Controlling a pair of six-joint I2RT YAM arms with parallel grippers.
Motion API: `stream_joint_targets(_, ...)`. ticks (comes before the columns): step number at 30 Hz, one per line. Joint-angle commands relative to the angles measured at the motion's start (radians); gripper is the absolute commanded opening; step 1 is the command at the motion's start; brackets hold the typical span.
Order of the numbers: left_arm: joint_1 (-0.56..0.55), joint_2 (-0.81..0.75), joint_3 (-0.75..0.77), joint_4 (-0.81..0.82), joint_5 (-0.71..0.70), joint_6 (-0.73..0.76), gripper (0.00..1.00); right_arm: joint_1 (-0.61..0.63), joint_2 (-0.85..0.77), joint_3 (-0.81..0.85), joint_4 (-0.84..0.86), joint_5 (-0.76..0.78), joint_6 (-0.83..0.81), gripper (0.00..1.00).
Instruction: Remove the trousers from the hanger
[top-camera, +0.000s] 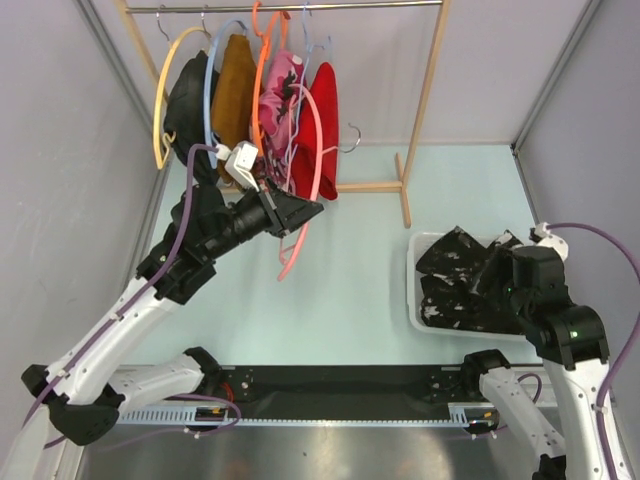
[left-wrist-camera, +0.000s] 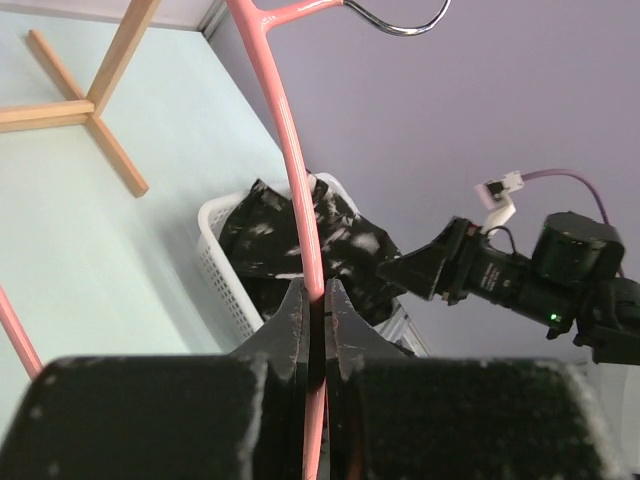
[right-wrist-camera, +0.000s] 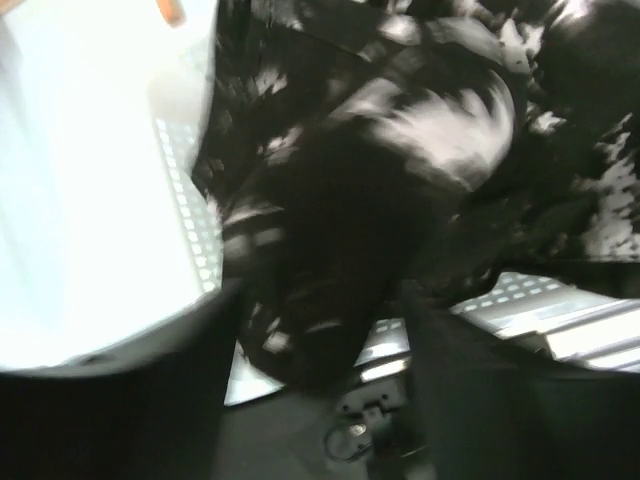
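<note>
I should next grab the pink hanger (top-camera: 318, 150) by its loose end (top-camera: 288, 264) with my right gripper. The hanger's hook then stays free to hang on the rack's bar.
The black trousers with white splotches (top-camera: 455, 265) lie bunched in a white basket (top-camera: 413, 290) at the right. They also show in the left wrist view (left-wrist-camera: 260, 230) and fill the right wrist view (right-wrist-camera: 400, 150). The red trousers (top-camera: 322, 130) hang on the rack. My left gripper (top-camera: 305, 212) is shut on a bare pink hanger (top-camera: 318, 150), held off the rail in front of the red trousers; the jaws pinch its wire (left-wrist-camera: 316, 290). My right gripper (top-camera: 485, 282) is over the basket, its jaws open (right-wrist-camera: 320, 330) with the black cloth lying between the fingers.
A wooden rack (top-camera: 425, 90) stands at the back with a yellow hanger (top-camera: 160, 110), a mustard-brown garment (top-camera: 235, 85) and a pink floral garment (top-camera: 277, 95). Its foot (top-camera: 403, 190) crosses the floor near the basket. Grey walls close in on both sides.
</note>
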Motion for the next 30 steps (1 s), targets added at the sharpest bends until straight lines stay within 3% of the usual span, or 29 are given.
stream_joint_targets(1, -0.004, 0.026, 0.021, 0.12, 0.052, -0.041, 0.0, -0.002, 0.043, 0.007, 0.013, -0.062, -0.013, 0.87)
stream_joint_targets(4, -0.004, 0.051, 0.029, 0.138, 0.048, -0.073, 0.0, -0.002, 0.08, 0.078, 0.027, -0.101, -0.039, 0.94)
stream_joint_targets(9, -0.004, 0.094, 0.035, 0.192, 0.043, -0.171, 0.0, 0.011, 0.168, 0.204, 0.089, -0.267, -0.087, 0.91)
stream_joint_targets(11, -0.004, 0.114, 0.038, 0.207, 0.032, -0.214, 0.0, 0.071, 0.192, 0.225, 0.135, -0.383, -0.073, 0.89)
stream_joint_targets(13, -0.004, 0.123, 0.041, 0.209, 0.002, -0.239, 0.0, 0.163, 0.223, 0.245, 0.22, -0.398, -0.024, 0.88)
stream_joint_targets(16, -0.005, 0.129, 0.034, 0.215, -0.047, -0.291, 0.0, 0.454, 0.295, 0.282, 0.307, -0.229, 0.036, 0.9)
stream_joint_targets(17, -0.005, 0.126, 0.026, 0.241, -0.052, -0.321, 0.01, 0.613, 0.329, 0.296, 0.335, -0.129, 0.036, 0.91)
stream_joint_targets(20, -0.007, 0.12, 0.003, 0.266, -0.078, -0.367, 0.0, 0.868, 0.45, 0.366, 0.426, 0.05, 0.021, 0.94)
stream_joint_targets(25, -0.013, 0.083, -0.037, 0.313, -0.13, -0.421, 0.0, 1.001, 0.534, 0.365, 0.689, 0.049, -0.041, 0.88)
stream_joint_targets(30, -0.013, 0.034, -0.111, 0.365, -0.147, -0.49, 0.0, 1.013, 0.567, 0.345, 0.838, 0.043, -0.061, 0.69)
